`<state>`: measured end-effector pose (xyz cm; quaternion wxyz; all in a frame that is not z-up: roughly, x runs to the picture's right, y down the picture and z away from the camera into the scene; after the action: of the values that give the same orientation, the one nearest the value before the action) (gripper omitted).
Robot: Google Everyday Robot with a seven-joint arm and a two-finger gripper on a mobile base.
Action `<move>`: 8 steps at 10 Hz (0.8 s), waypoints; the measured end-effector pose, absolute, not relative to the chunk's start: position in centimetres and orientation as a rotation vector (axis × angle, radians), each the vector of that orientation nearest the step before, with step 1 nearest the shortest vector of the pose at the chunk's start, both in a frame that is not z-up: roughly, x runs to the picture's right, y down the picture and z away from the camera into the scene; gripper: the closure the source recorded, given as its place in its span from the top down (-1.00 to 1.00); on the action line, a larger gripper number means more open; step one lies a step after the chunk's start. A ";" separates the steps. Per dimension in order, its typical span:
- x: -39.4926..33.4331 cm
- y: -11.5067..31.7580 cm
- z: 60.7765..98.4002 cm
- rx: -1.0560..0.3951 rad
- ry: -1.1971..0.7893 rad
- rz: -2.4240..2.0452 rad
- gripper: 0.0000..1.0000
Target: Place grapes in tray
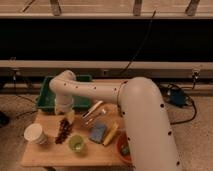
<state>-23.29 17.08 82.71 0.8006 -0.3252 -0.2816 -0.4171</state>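
My gripper needs to put the grapes in the tray [46,98], so it should grab them by their stem end [69,122] next.
The grapes [62,130], a dark reddish-purple bunch, lie on the wooden table [50,159] near its left side. My gripper [66,116] hangs just above the top end of the bunch, open and holding nothing. The dark green tray [46,98] stands at the table's back left, partly hidden behind my white arm [100,92], which reaches across from the right.
A white paper cup [35,134] stands left of the grapes and a small green cup [76,144] to their right. Utensils [94,112], a blue sponge [98,132] and a yellow banana [111,134] lie mid-table. A red-orange bowl [120,146] sits at the front right.
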 end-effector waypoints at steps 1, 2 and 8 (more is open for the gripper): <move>-23.2 17.4 83.0 -0.704 -0.604 -0.901 0.30; -23.1 17.7 83.3 -0.711 -0.605 -0.907 0.30; -23.0 19.2 84.0 -0.748 -0.604 -0.944 0.30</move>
<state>-22.98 19.18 83.98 0.7817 -0.3462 -0.2797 -0.4369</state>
